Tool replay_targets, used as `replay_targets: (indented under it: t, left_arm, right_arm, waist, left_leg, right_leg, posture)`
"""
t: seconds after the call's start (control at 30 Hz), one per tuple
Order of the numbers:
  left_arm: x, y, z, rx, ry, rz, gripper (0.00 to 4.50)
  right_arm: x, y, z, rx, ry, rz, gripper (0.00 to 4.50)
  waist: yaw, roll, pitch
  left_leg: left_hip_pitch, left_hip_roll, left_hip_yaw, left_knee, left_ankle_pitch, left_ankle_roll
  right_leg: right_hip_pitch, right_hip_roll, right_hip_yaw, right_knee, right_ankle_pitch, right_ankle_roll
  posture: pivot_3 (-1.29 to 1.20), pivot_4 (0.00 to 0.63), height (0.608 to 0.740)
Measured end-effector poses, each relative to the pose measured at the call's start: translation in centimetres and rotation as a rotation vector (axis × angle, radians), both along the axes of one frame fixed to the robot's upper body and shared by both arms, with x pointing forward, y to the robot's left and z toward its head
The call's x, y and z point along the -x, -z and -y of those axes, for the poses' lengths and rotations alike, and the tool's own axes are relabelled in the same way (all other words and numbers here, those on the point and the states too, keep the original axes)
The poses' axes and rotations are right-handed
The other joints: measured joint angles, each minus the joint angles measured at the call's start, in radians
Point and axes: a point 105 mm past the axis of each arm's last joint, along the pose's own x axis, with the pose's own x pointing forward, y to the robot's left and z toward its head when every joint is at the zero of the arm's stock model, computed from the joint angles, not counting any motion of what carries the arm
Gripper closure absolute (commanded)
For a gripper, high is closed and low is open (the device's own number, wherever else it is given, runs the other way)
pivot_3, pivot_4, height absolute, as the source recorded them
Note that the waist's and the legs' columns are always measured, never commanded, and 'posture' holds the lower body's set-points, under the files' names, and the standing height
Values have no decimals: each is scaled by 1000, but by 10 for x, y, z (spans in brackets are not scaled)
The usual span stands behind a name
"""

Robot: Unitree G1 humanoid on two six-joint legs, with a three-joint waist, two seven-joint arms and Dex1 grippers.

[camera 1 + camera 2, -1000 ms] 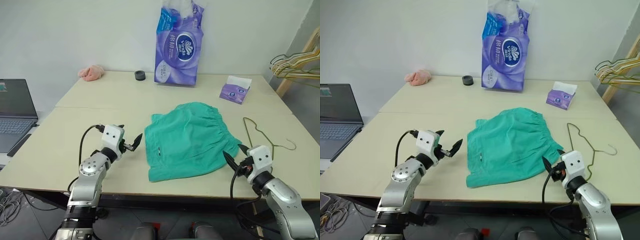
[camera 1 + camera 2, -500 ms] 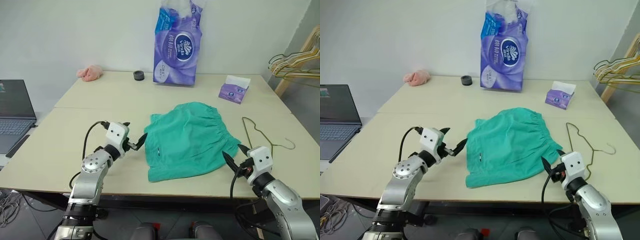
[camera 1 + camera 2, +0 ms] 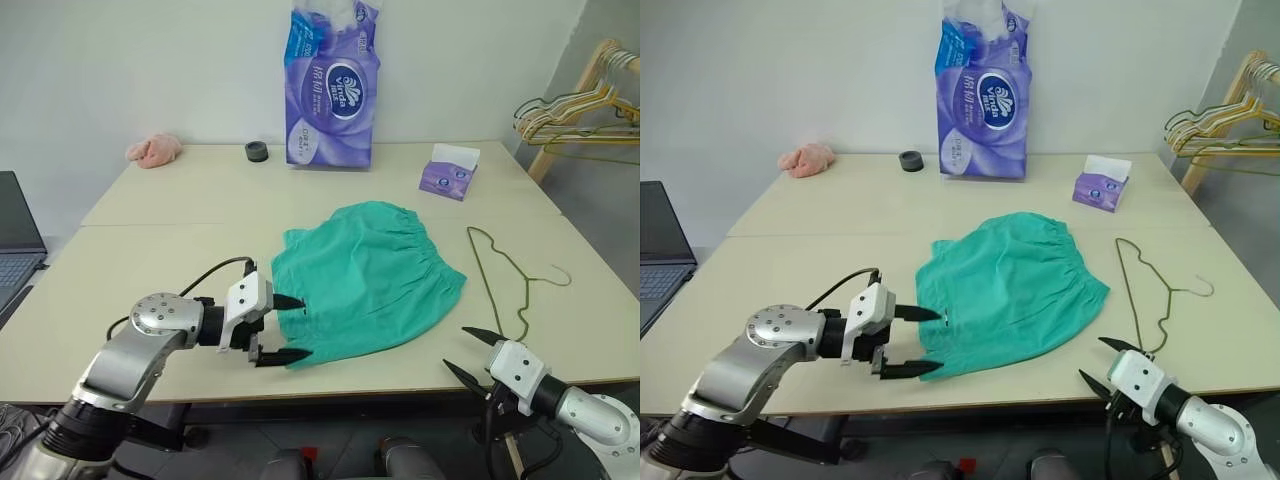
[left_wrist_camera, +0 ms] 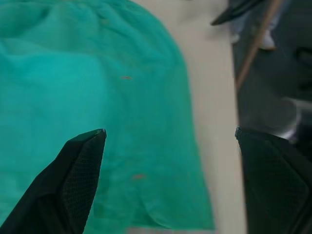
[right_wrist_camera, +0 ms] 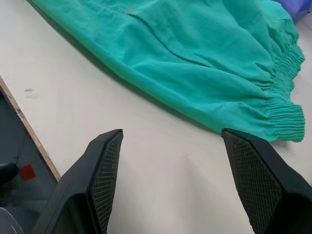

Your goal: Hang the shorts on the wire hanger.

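Note:
My left fingertips are hovering above the hem's near corner (image 3: 316,356) and would miss the shorts if I closed now. I should lower my left gripper before closing on the shorts.
The teal-green shorts (image 3: 365,275) lie flat in the middle of the table, with the gathered waistband toward the right. To their right on the tabletop lies the thin wire hanger (image 3: 500,275), its hook pointing right. My left gripper (image 3: 292,327) points right at the shorts' near-left corner. It is open, and its fingertips (image 4: 92,141) span the hem (image 4: 161,185). My right gripper (image 3: 462,350) is open at the table's front edge, short of the waistband (image 5: 278,112), with bare tabletop between its fingers (image 5: 107,161).
A purple tissue-roll pack (image 3: 330,90), a small tissue box (image 3: 447,172), a black ring (image 3: 256,151) and a pink cloth (image 3: 153,150) sit along the far side. A laptop (image 3: 15,225) is at the left. A bunch of hangers (image 3: 565,105) hangs on a wooden rack at the right.
The camera has swung right. My left gripper drew back and turned right onto the shorts' near-left corner. My right gripper drew back to the table's front edge. Both stayed open.

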Motion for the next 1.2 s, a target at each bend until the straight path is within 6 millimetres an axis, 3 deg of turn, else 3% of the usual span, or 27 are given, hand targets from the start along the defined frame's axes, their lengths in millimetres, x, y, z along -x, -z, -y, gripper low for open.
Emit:
replay_targets:
  t: [0.13, 0.4, 0.7, 0.8, 0.87, 1.0, 1.1, 1.2]
  left_arm:
    - [11, 14, -1, -81, 88, -52, 0]
    - [-20, 46, 5, -170, 8, 87, 0]
    - [-20, 54, 16, -141, 24, 114, 2722]
    - [-22, 49, 16, -96, -2, 98, 3735]
    - [-25, 40, 13, -38, -38, 50, 4348]
    - [-42, 4, -6, 39, -124, 32, 4460]
    - [-49, -13, -18, 64, -170, 56, 4460]
    - [-53, -16, -21, 80, -188, 39, 4460]
  right_arm:
    - [-1, -2, -2, -2, -6, 14, 1069]
    - [4, -3, -12, 3, -41, 25, 1069]
    - [1, -5, -17, 32, -67, 51, 1019]
    - [-10, -9, -15, 110, -85, 111, 1019]
    - [-29, -9, -6, 204, -54, 160, 1019]
    - [-74, -19, 23, 372, 45, 260, 1019]
    - [-87, -20, 32, 450, 42, 301, 1019]
    - [-96, -12, 26, 518, -40, 316, 1019]
  waist:
    - [-7, -1, 1]
    - [-13, -3, 3]
    - [-14, -4, 4]
    - [-15, -4, 4]
    - [-18, -6, 5]
    - [-27, -6, 7]
    - [-26, -5, 6]
    - [-30, -6, 7]
  left_leg:
    - [1, 1, 0, -2, 0, 0]
    - [1, 1, -1, -2, 0, 0]
    - [1, 3, -1, -2, 0, 0]
    - [2, 3, -1, -2, 0, 0]
    - [2, 2, 0, -2, 0, 0]
    - [2, -1, -1, -3, 0, 0]
    - [2, -1, -2, -4, 0, 0]
    - [1, -1, -2, -4, 0, 0]
  right_leg:
    - [0, 0, 0, 0, 0, 1]
    - [0, 0, 1, 0, 1, 4]
    - [0, 0, 0, 0, 2, 5]
    - [1, 0, 0, 0, 2, 5]
    - [0, 0, 0, 1, 2, 6]
    - [0, 0, 0, 2, 2, 5]
    - [0, 0, -1, 2, 0, 5]
    - [-1, 0, -1, 2, 1, 4]
  posture:
    - [-136, 52, 740]
    - [-148, 54, 740]
    - [-150, 51, 740]
    - [-150, 48, 740]
    - [-150, 48, 740]
    - [-127, 42, 740]
    - [-127, 42, 740]
    - [-106, 36, 740]
